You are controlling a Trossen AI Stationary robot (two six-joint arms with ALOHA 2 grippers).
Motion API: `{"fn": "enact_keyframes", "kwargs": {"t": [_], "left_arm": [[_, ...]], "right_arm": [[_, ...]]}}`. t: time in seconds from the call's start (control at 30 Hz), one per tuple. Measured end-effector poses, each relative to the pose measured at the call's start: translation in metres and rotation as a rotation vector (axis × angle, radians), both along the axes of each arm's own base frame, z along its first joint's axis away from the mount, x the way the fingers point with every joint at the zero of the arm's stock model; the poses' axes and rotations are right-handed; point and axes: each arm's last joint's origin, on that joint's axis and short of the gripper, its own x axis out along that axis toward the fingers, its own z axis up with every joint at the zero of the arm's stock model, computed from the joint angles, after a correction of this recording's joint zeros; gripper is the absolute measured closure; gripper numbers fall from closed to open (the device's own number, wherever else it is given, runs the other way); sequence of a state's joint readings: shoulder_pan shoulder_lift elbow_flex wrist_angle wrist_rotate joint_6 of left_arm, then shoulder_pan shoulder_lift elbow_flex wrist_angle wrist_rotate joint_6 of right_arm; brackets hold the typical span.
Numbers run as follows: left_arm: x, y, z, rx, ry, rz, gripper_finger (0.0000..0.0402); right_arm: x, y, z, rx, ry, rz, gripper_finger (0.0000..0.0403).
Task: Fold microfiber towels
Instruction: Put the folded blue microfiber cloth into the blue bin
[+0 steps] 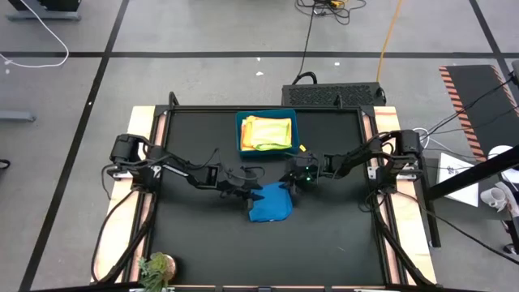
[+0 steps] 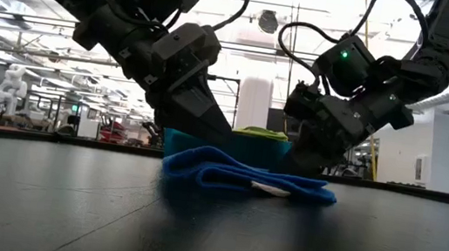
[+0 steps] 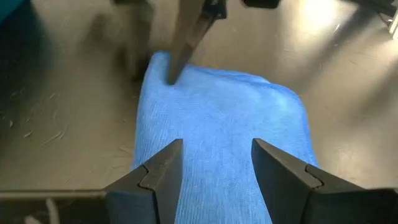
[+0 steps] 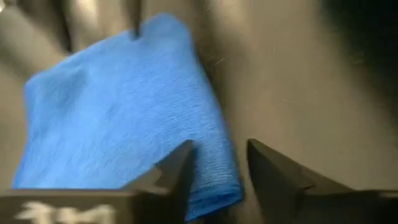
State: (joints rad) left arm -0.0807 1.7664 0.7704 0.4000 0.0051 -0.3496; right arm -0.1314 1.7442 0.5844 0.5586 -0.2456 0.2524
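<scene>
My left gripper next needs to take hold of the folded blue towel by its corner (image 1: 256, 197), so that the towel can go into the teal bin (image 1: 267, 130).
A bright blue microfiber towel (image 1: 272, 204) lies folded into a thick pad on the black table, near the middle and just on the near side of the bin. My left gripper (image 1: 247, 191) stands open at its left end, slanting down, and the cloth (image 3: 217, 124) shows between and beyond its fingers. My right gripper (image 1: 295, 183) is open at the towel's far right corner. One of its fingers (image 4: 177, 171) is over the cloth's edge (image 4: 224, 180), the other (image 4: 273, 177) over bare table. In the low view both grippers reach down to the towel (image 2: 244, 177). My left gripper's open fingers (image 3: 158, 177) straddle the towel's left end, slanting down from the table's left. I cannot tell whether they touch the cloth. My right gripper has one fingertip (image 3: 177, 59) at the towel's far corner (image 3: 163, 70), slanting down from the table's right. I cannot tell whether it touches.
A teal bin (image 1: 242, 134) stands at the far middle of the table, holding yellow, orange and green towels (image 1: 268, 131). A small plant (image 1: 157, 269) sits at the near left corner. Bare black table lies on the near side of the towel and to its right.
</scene>
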Motion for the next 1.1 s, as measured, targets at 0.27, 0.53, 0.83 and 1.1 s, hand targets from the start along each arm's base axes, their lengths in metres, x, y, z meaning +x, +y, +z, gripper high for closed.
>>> {"fn": "enact_keyframes", "kwargs": {"t": [0.27,0.53,0.83,1.1], "left_arm": [[0.000,0.017,-0.001,-0.024,0.009,0.012,0.0210],[0.002,0.039,0.004,-0.117,-0.043,-0.094,0.0210],[0.000,0.047,0.004,-0.178,-0.046,-0.211,0.0192],[-0.002,0.044,0.001,-0.158,-0.013,-0.234,0.0255]], "right_arm": [[0.000,0.007,0.015,-0.084,-0.097,0.163,0.0390],[-0.001,0.025,0.047,-0.269,-0.239,0.243,0.0398],[-0.006,0.031,0.062,-0.326,-0.277,0.260,0.0401],[-0.006,0.031,0.062,-0.335,-0.266,0.250,0.0402]]}}
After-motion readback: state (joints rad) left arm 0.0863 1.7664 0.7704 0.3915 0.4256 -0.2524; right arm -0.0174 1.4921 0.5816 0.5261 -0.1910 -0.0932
